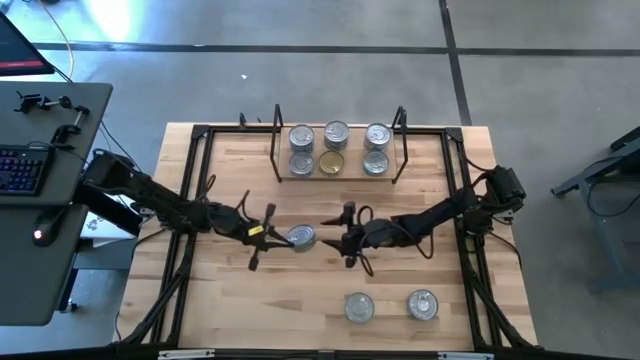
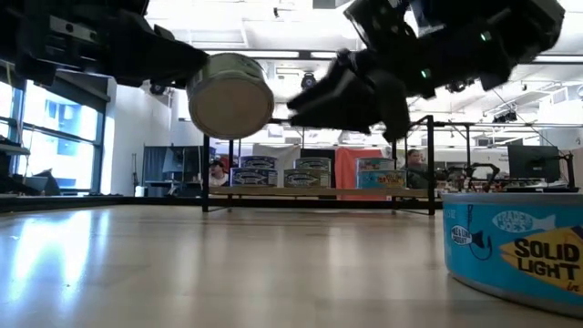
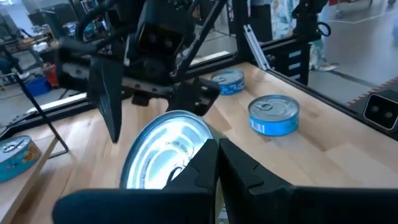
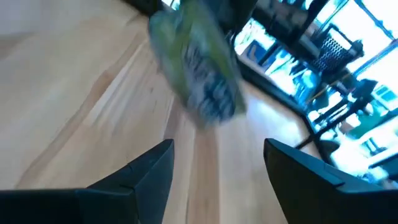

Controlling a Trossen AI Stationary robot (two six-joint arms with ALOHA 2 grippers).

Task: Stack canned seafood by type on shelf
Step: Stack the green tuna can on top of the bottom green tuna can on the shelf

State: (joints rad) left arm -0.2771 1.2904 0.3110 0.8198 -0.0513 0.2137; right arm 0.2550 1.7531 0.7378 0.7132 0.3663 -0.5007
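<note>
My right gripper needs to move about 5 cm across, toward the raised tin, before it closes on it. Bare wood shows between my fingers and the tin, so they would miss the tin if they closed now.
My left gripper (image 1: 283,236) hangs over the middle of the table, shut on a silver-lidded tin (image 1: 301,237). In the low view this tin (image 2: 230,96) is well above the wood. My right gripper (image 1: 348,236) faces it from the table's right, open, its fingers just short of the tin. The right wrist view shows the tin (image 4: 199,68) blurred, beyond the open gripper (image 4: 217,163). The shelf (image 1: 340,175) stands at the far edge and carries several tins (image 1: 336,133) in two rows, one of them gold-lidded (image 1: 331,164). My left gripper (image 3: 214,152) pinches the tin between its two fingers at the rim side nearest the wrist (image 3: 186,163), coming roughly level from the table's left. The fingers (image 3: 249,177) cover the place of contact. The tin is lifted clear and tilted, with its lid (image 3: 165,146) towards the wrist.
Two more tins (image 1: 359,307) (image 1: 423,303) stand near the table's near edge; one blue-labelled tin (image 2: 519,255) fills the low view's right. Black frame rails (image 1: 190,200) run along the table's sides. Bare wood lies between the grippers and the shelf.
</note>
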